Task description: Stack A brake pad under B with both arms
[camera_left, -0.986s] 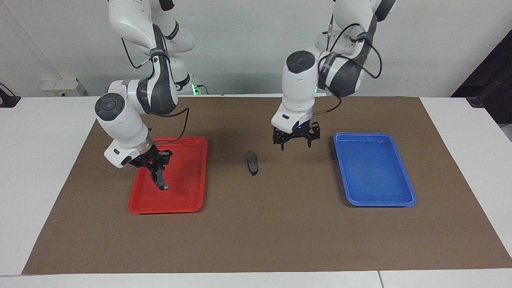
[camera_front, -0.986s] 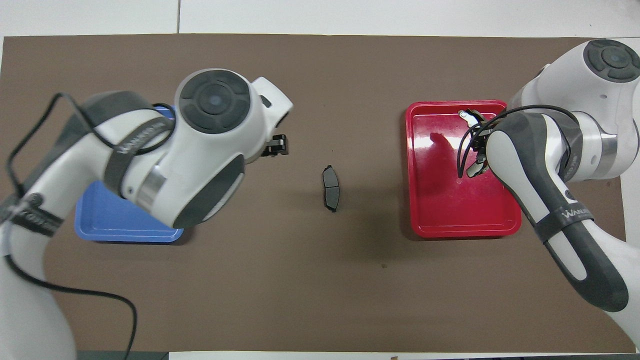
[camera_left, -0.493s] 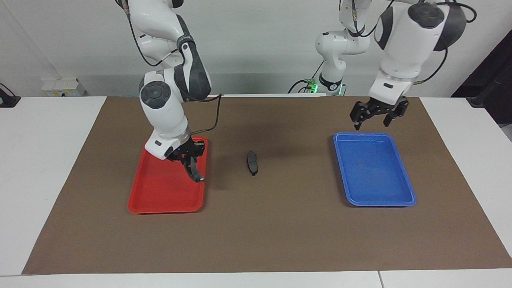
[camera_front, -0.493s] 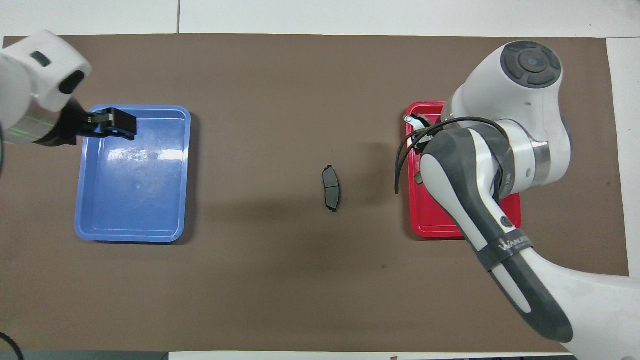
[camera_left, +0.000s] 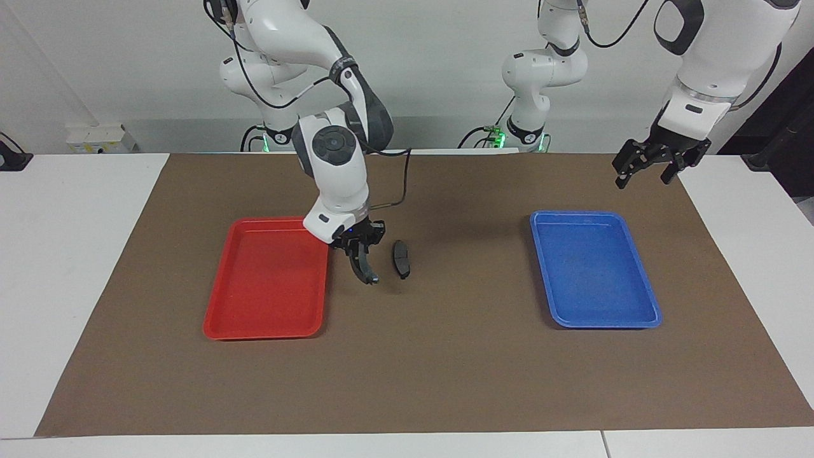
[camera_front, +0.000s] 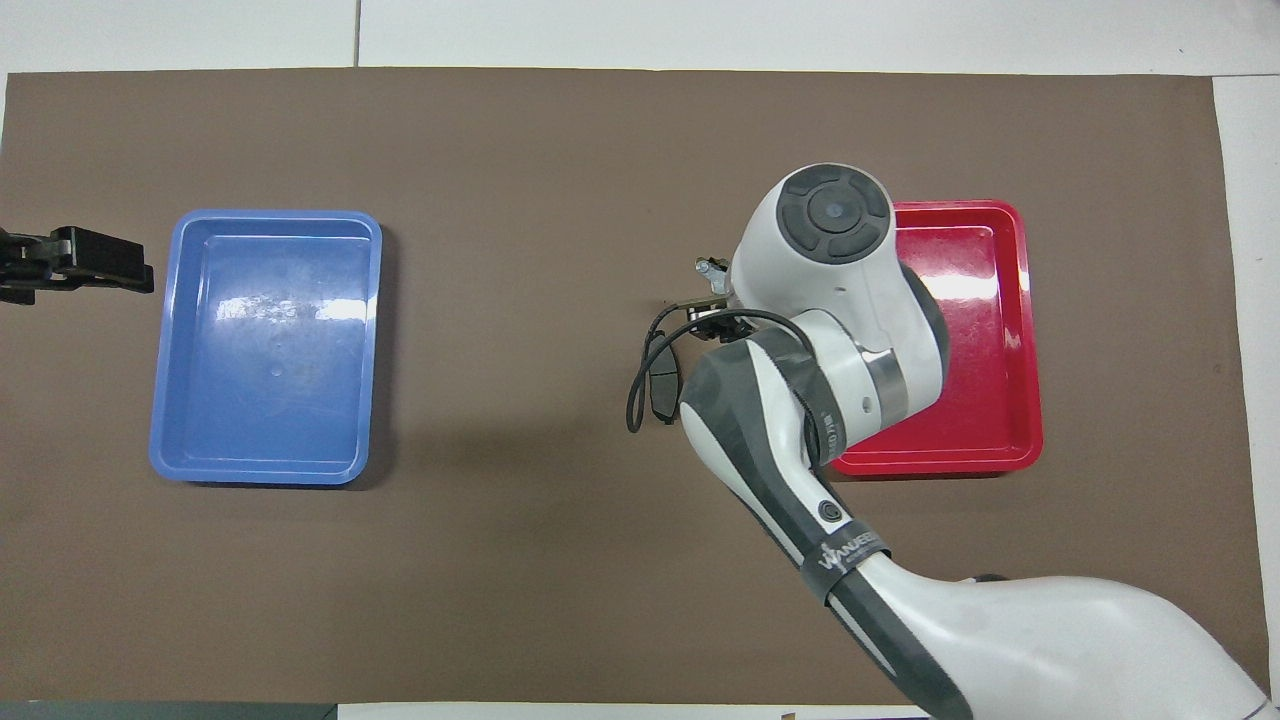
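In the overhead view B's pale end (camera_front: pixel 711 274) hangs beside the dark grey pad (camera_front: pixel 665 382), so I should move B about 7 cm across, over the pad, and lower it about 8 cm before opening my right gripper.
The A brake pad (camera_left: pixel 401 259), short and dark grey, lies on the brown mat between the two trays; in the overhead view only part of this pad (camera_front: pixel 660 396) shows beside the right arm's cable. My right gripper (camera_left: pixel 358 245) is shut on B (camera_left: pixel 364 268), the curved dark piece. B hangs down from the gripper over the mat, just beside the pad on the red tray's side, and its pale end (camera_front: pixel 710 268) peeks out from under the wrist. My left gripper (camera_left: pixel 655 166) (camera_front: pixel 120 270) hangs open and empty over the mat's edge at the left arm's end.
A red tray (camera_left: pixel 267 332) (camera_front: pixel 1030 330) lies toward the right arm's end and a blue tray (camera_left: pixel 598 323) (camera_front: pixel 165 400) toward the left arm's end; nothing lies in either. The brown mat (camera_left: pixel 445 381) covers the white table.
My right gripper has carried B from over the red tray to beside the pad. My left arm has pulled away from the middle, past the blue tray, still open.
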